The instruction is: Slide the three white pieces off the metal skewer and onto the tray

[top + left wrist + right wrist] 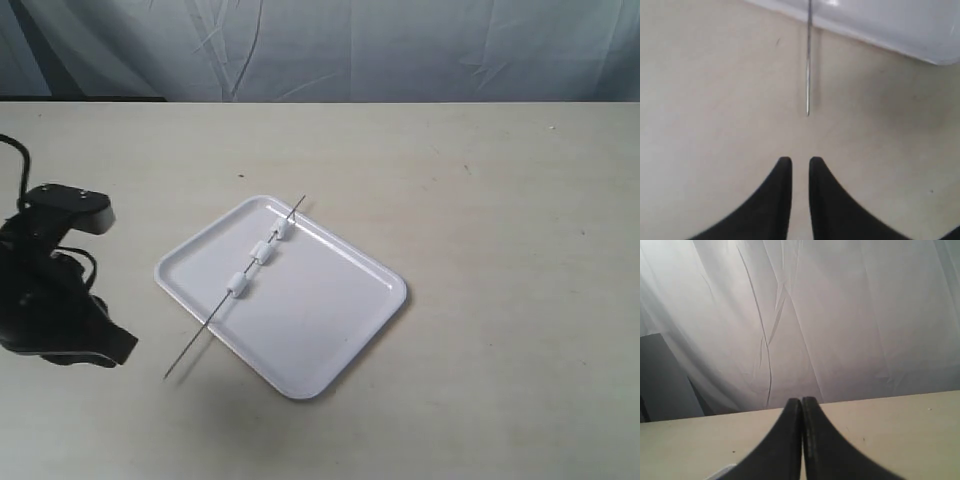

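Note:
I will slide the white pieces off next, so my left gripper will grab the metal skewer by its bare end past the tray's rim (182,355) (808,95).
The white tray (330,320) lies at an angle in the middle of the beige table. The metal skewer (200,335) rests across its left part, with its near end sticking out over the table. Three white pieces (263,252) are threaded on it in a row above the tray. My left gripper (122,345) sits low at the left, a short way from the skewer's near tip. In the left wrist view the skewer (808,75) points straight at the left gripper (800,160), which is open by a narrow gap and holds nothing; the tray (880,25) lies beyond. My right gripper (802,400) is shut and empty, facing the backdrop.
A pale cloth backdrop (400,50) hangs behind the table's far edge. A dark grey panel (662,375) stands at one side in the right wrist view. The right arm is outside the exterior view. Bare tabletop (500,200) lies right of the tray.

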Controlling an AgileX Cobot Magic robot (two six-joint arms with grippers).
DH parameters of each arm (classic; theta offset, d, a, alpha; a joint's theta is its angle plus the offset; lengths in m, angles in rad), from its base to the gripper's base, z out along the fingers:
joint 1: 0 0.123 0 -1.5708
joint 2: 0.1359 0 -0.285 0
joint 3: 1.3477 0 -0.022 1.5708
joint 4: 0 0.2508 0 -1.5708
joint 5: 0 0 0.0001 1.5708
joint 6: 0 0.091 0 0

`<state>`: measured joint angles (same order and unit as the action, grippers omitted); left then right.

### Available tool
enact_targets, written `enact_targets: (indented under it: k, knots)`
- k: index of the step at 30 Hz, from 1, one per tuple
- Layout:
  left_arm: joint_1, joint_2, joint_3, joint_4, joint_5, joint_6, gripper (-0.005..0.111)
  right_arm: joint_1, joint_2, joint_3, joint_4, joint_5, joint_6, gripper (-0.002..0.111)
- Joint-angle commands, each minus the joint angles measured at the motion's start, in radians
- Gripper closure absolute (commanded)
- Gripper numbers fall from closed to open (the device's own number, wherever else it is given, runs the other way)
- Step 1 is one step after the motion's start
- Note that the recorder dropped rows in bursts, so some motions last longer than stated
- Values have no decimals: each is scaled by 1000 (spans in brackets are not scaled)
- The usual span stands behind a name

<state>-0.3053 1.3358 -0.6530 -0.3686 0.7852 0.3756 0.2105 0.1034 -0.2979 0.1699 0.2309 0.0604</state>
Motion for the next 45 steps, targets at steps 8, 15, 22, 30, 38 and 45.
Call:
enact_targets:
  k: [8,15,22,30,38,45]
  knots:
    - [-118,213,-27,2,-160,29,76,2,99,-4,43,155,-8,108]
    - [-118,279,-49,2,-257,73,76,2,192,-4,123,159,-98,108]
    - [-118,354,-119,-6,-198,86,76,2,224,-4,179,156,-180,108]
    - [-174,411,-120,13,-237,92,76,2,224,-4,179,154,-183,108]
    - [-183,413,-120,74,-268,71,83,2,224,-4,177,160,-183,108]
    - [-183,413,-120,94,-276,71,98,2,224,-4,179,144,-181,108]
